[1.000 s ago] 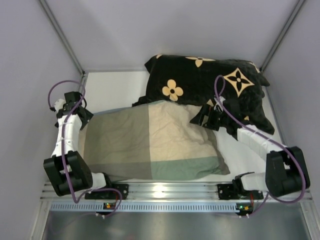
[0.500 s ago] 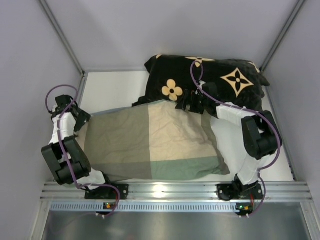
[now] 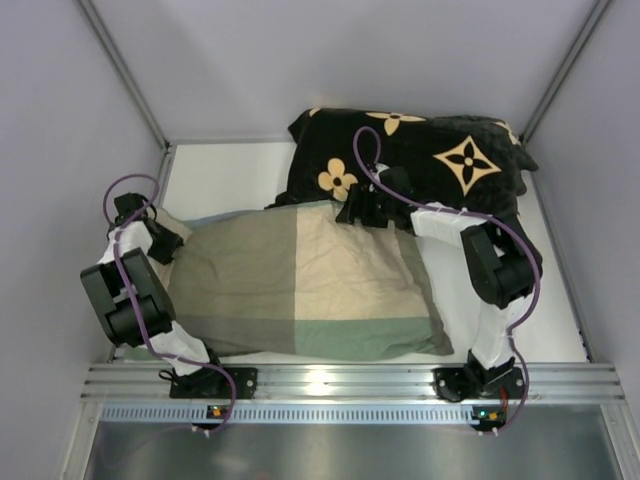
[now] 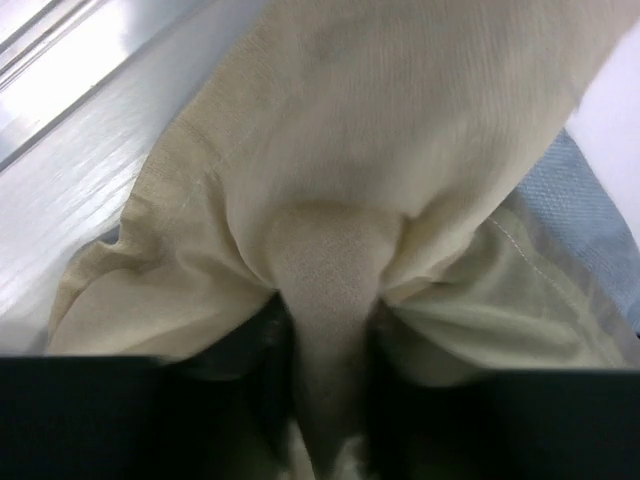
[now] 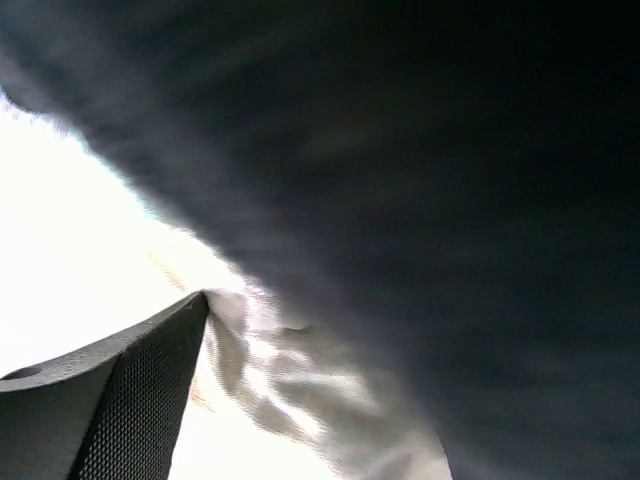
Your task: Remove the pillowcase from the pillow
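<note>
If lifted now, my right gripper would rise empty, its fingers still wide open around the pillowcase's wrinkled fabric point(image 5: 290, 370).
The pillowcase point(image 3: 300, 280), in olive, beige and sage blocks, lies stuffed across the middle of the table. My left gripper point(image 3: 160, 240) is at its left end. In the left wrist view the hemmed edge of the pillowcase point(image 4: 420, 130) gathers around a beige fold point(image 4: 330, 270), and my left gripper point(image 4: 325, 330) is shut on that fold. The pillow is hidden inside. My right gripper point(image 3: 355, 208) sits at the case's far edge against the black cushion. Only one of its fingers point(image 5: 140, 390) shows, set wide to the left, with wrinkled fabric point(image 5: 290, 370) beside it.
A black cushion with tan flower motifs point(image 3: 420, 165) lies at the back right, touching the pillowcase's far edge and filling most of the right wrist view point(image 5: 420, 150). Grey walls enclose the table on the left, back and right. A metal rail point(image 3: 330, 380) runs along the near edge.
My right arm swung left along the black cushion to the pillowcase's far edge. My left gripper closed on the beige fold at the left end, and the fabric there bunched.
</note>
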Robot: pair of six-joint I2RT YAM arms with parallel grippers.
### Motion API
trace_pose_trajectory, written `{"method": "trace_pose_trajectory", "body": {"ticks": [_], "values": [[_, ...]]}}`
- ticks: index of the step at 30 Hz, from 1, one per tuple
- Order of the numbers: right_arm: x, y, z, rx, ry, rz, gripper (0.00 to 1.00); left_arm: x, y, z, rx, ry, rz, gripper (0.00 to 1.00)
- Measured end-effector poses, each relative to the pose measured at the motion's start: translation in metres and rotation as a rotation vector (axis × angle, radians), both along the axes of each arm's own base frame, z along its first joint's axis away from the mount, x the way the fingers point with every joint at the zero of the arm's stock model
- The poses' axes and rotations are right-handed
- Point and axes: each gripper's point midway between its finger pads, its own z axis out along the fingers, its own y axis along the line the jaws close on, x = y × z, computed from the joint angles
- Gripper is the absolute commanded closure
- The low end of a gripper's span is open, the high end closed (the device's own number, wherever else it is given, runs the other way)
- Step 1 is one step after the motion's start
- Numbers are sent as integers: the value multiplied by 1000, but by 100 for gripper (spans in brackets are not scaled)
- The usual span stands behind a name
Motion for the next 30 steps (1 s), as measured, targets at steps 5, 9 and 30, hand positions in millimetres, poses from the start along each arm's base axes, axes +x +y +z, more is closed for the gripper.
{"method": "trace_pose_trajectory", "body": {"ticks": [5,9,30], "values": [[-19,29,1,7,-30,56,38,9,-9,1,-43,-52,-25,100],[-47,38,-4,28,-18,80,90,11,-12,5,-47,-87,-38,100],[15,-10,231,70,-362,-20,100,93,-122,280,-325,-891,-427,100]]}}
